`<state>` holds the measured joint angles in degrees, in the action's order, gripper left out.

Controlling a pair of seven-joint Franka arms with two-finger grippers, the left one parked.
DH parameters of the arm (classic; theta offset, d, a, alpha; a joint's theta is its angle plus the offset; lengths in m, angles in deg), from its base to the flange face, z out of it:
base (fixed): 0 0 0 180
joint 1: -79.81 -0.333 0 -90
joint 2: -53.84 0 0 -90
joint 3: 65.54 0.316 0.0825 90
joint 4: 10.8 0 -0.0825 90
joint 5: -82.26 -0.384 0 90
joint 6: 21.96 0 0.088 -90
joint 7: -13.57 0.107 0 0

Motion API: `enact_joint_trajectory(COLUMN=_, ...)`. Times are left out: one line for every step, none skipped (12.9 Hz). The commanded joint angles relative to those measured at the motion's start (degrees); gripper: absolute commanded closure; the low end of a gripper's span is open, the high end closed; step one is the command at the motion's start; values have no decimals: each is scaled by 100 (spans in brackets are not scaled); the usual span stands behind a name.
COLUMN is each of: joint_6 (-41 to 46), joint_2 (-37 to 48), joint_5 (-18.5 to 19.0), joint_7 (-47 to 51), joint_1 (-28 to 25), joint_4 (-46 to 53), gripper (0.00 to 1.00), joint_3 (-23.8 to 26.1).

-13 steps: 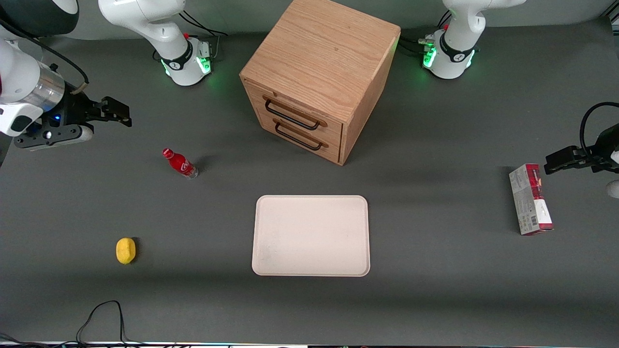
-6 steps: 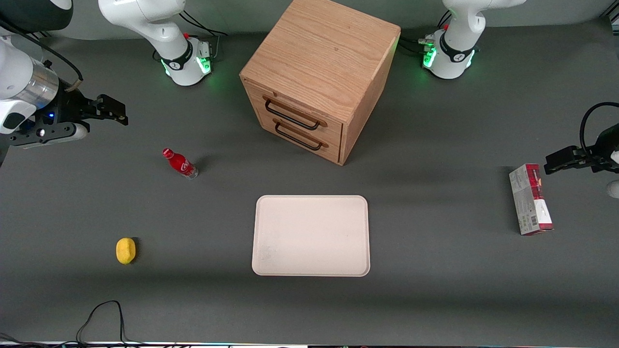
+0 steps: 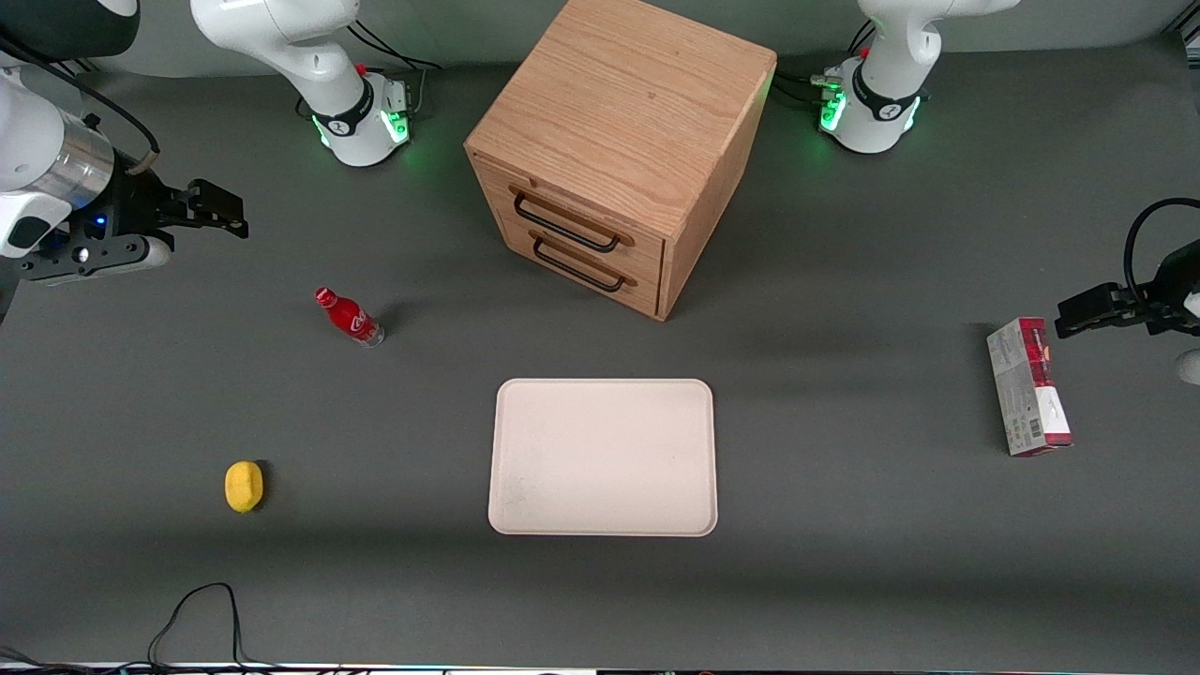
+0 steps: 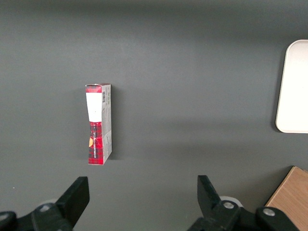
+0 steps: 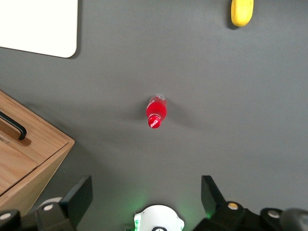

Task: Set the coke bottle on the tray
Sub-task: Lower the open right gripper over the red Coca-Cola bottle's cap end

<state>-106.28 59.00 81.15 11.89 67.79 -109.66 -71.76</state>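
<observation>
The gripper grabs the coke bottle by its red cap (image 3: pixel 326 297) next, to place the bottle on the tray (image 3: pixel 603 457).
The coke bottle (image 3: pixel 349 317), small and red with a red cap, stands upright on the grey table; it also shows in the right wrist view (image 5: pixel 156 110). The cream-white tray (image 3: pixel 603 457) lies flat nearer the front camera than the wooden cabinet, and one corner of the tray shows in the right wrist view (image 5: pixel 38 26). My gripper (image 3: pixel 220 214) hangs open and empty above the table at the working arm's end, farther from the front camera than the bottle and well apart from it. Its two fingers (image 5: pixel 79 195) stand wide apart.
A wooden drawer cabinet (image 3: pixel 619 150) with two black handles stands farther from the front camera than the tray. A yellow lemon-like object (image 3: pixel 244 486) lies near the front toward the working arm's end. A red-and-white carton box (image 3: pixel 1028 386) lies toward the parked arm's end.
My gripper has drifted a little away from the front camera and outward toward the working arm's end, then nearly stopped. The bottle and tray have not moved.
</observation>
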Motion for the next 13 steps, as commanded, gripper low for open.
enact_joint_trajectory(joint_6=248, joint_2=309, joint_5=-30, joint_7=-87, joint_1=25, joint_4=-36, gripper=0, joint_3=50)
enact_joint_trajectory(joint_6=353, joint_2=580, joint_5=-21, joint_7=-87, joint_1=16, joint_4=-220, gripper=0, joint_3=59)
enact_joint_trajectory(joint_6=450, joint_2=948, joint_5=-21, joint_7=-87, joint_1=7, joint_4=-448, gripper=0, joint_3=68)
enact_joint_trajectory(joint_6=503, joint_2=1309, joint_5=-21, joint_7=-87, joint_1=-2, joint_4=-668, gripper=0, joint_3=68)
enact_joint_trajectory(joint_6=547, joint_2=1591, joint_5=-21, joint_7=-87, joint_1=-2, joint_4=-896, gripper=0, joint_3=68)
enact_joint_trajectory(joint_6=574, joint_2=1776, joint_5=-21, joint_7=-96, joint_1=-2, joint_4=-1020, gripper=0, joint_3=68)
enact_joint_trajectory(joint_6=592, joint_2=1831, joint_5=-12, joint_7=-96, joint_1=-2, joint_4=-1048, gripper=0, joint_3=68)
enact_joint_trajectory(joint_6=627, joint_2=1831, joint_5=-4, joint_7=-96, joint_1=7, joint_4=-1048, gripper=0, joint_3=68)
enact_joint_trajectory(joint_6=627, joint_2=1831, joint_5=5, joint_7=-96, joint_1=-2, joint_4=-1048, gripper=0, joint_3=68)
enact_joint_trajectory(joint_6=601, joint_2=1814, joint_5=5, joint_7=-96, joint_1=7, joint_4=-1083, gripper=0, joint_3=68)
enact_joint_trajectory(joint_6=522, joint_2=1779, joint_5=5, joint_7=-96, joint_1=7, joint_4=-1144, gripper=0, joint_3=68)
enact_joint_trajectory(joint_6=339, joint_2=1726, joint_5=5, joint_7=-96, joint_1=7, joint_4=-1258, gripper=0, joint_3=68)
enact_joint_trajectory(joint_6=58, joint_2=1717, joint_5=5, joint_7=-96, joint_1=7, joint_4=-1529, gripper=0, joint_3=68)
